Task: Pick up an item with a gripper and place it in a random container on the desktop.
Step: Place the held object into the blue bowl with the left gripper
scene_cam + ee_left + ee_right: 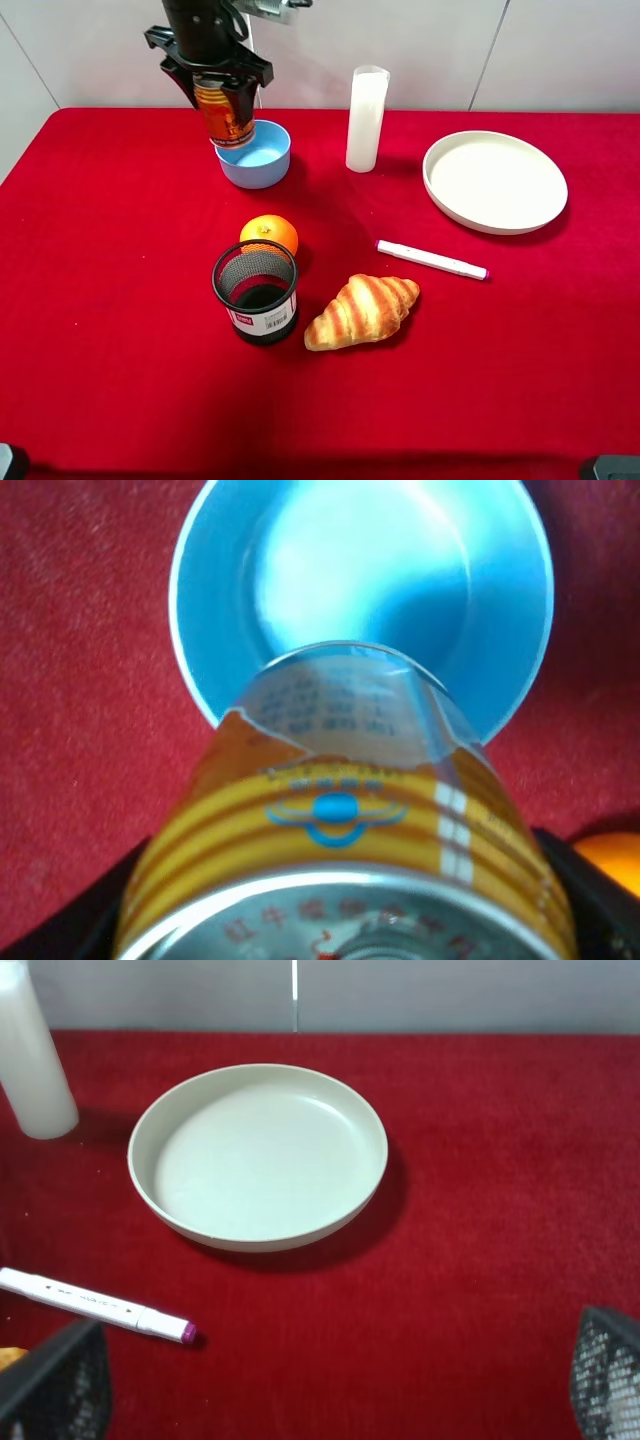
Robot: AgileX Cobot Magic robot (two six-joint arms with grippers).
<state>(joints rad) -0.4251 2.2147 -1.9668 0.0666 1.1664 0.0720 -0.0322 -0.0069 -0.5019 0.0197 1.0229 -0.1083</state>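
The can's lower edge (235, 146) (350, 644) hangs above the near rim of the light-blue bowl: if I opened my left gripper now, the orange-and-gold can would tip off. I should first move the can about 4 cm toward the middle of the bowl and lower it about 7 cm, then let go.
My left gripper (224, 92) is shut on the orange-and-gold can (226, 118) and holds it upright in the air, over the back-left rim of the light-blue bowl (262, 163). In the left wrist view the can (340, 850) fills the lower half and overlaps the near rim of the empty bowl (300, 570) below it; a black finger (60, 930) shows beside it. My right gripper (340, 1390) is open and empty, high above the red desktop (100, 300) in front of the cream plate.
A round orange (269, 233), a black mesh pen cup (256, 290) and a croissant (361, 310) lie mid-table. A white marker (432, 260), a cream plate (495, 182) and a tall white cylinder (366, 118) are on the right.
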